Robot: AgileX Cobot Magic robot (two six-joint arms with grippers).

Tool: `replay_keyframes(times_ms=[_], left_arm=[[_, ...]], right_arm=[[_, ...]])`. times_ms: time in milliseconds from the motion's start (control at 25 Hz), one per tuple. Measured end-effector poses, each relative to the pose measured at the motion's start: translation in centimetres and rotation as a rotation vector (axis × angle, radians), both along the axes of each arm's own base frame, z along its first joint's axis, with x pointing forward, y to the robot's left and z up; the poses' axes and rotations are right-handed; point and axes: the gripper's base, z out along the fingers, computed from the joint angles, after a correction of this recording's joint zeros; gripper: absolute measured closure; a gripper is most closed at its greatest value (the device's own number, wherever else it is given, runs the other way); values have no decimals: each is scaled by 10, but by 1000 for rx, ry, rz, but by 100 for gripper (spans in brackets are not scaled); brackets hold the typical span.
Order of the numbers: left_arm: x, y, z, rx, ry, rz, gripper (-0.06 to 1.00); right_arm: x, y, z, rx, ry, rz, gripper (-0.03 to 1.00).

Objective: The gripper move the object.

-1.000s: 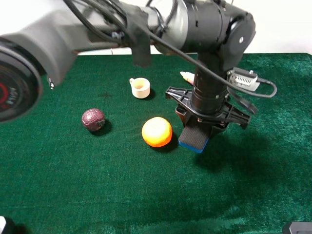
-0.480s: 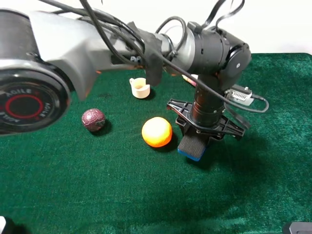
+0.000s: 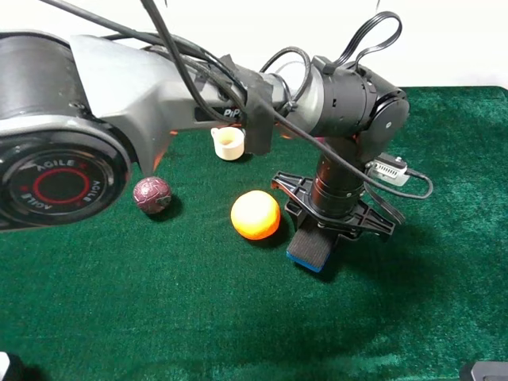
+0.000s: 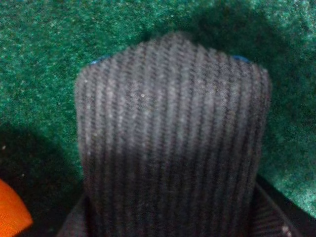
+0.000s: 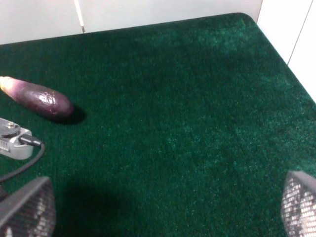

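The block's blue base point(image 3: 305, 263) is low over the green cloth by the orange point(image 3: 255, 214). My left gripper should open now.
The left gripper point(image 3: 329, 225), black jaws on a black wrist of the big grey arm, is shut on the object point(image 3: 309, 248), a block with a dark grey felt top and a blue base. It holds the block tilted, low over the green cloth, just right of the orange point(image 3: 255, 214). In the left wrist view the block's ribbed felt point(image 4: 173, 143) fills the frame, with a sliver of the orange point(image 4: 12, 212) at the edge. The right gripper point(image 5: 162, 205) is open and empty over bare cloth, its mesh fingertips point(image 5: 24, 207) far apart.
A dark red ball point(image 3: 152, 194) lies left of the orange. A small cream cup point(image 3: 228, 143) stands behind them. A purple eggplant point(image 5: 37, 97) lies near the cloth's back edge. A grey connector and cable point(image 3: 390, 171) hang off the left wrist. The green cloth point(image 3: 119, 302) covers the table.
The left gripper has carried the block down and a little toward the front, staying right of the orange. The arm's wrist has lowered. The other objects have not moved.
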Motion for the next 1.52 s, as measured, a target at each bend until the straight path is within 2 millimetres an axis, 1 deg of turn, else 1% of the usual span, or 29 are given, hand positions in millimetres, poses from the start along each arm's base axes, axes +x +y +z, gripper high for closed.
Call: replay_keyframes(times_ms=[360,400,440,560,640,720,880,960,1120,1320,1520], left_arm=[[0,0,0,4,2,0,36],[0,0,0,4,2,0,34],[0,0,0,4,2,0,30],[-1,0,0,1,6,2,12],[-1,0,0,-1,10,4,4],[-1,0,0,-1,11,4,1],[-1,-1,2,-5,15,5,0],[-1,-3,10,-9,21,7,-1],[3,-10,30,-35,8,4,-1],[10,-22,59,-131,-52,-6,-1],[11,-23,84,-186,-85,-24,-1]], right_arm=[[0,0,0,0,0,0,27],[0,0,0,0,0,0,27],[0,0,0,0,0,0,27],[0,0,0,0,0,0,27],[0,0,0,0,0,0,27],[0,0,0,0,0,0,27],[0,0,0,0,0,0,27],[0,0,0,0,0,0,27],[0,0,0,0,0,0,27],[0,0,0,0,0,0,27],[0,0,0,0,0,0,27]])
